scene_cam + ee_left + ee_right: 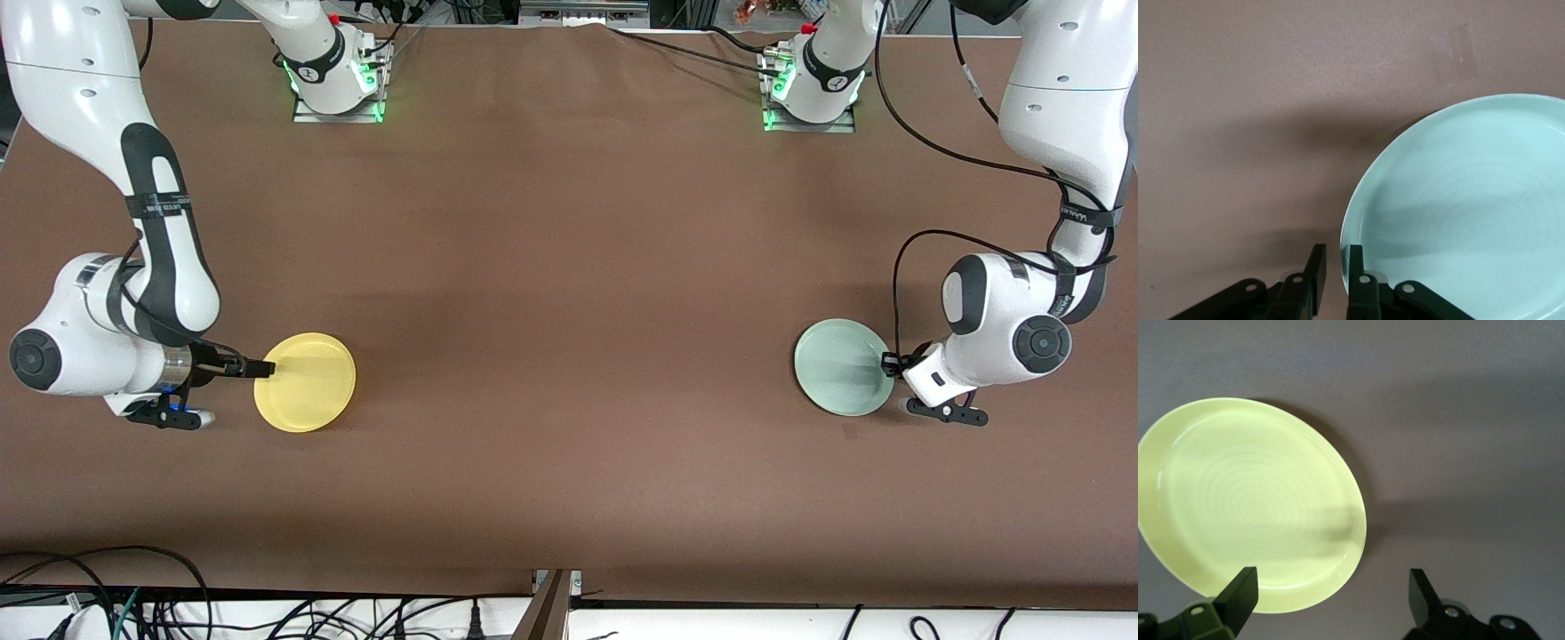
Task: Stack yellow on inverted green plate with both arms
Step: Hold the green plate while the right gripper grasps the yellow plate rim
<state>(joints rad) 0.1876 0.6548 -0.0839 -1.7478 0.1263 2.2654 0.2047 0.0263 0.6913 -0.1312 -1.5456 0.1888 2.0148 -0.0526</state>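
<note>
The yellow plate is below my right gripper's fingers, which are above its rim. My right gripper would miss the plate if it closed now, so it needs to first move lower.
The yellow plate lies rim up on the brown table toward the right arm's end. My right gripper is well above the plate's outer edge and wide open, one finger over the rim and the other over bare table. The green plate lies rim up toward the left arm's end. My left gripper straddles its rim. The jaws stand narrowly apart, one finger inside against the rim and the other just outside with a sliver of gap.
Both arm bases stand along the table edge farthest from the front camera. Cables hang below the nearest edge. A faint tape patch lies on the table beside the green plate.
</note>
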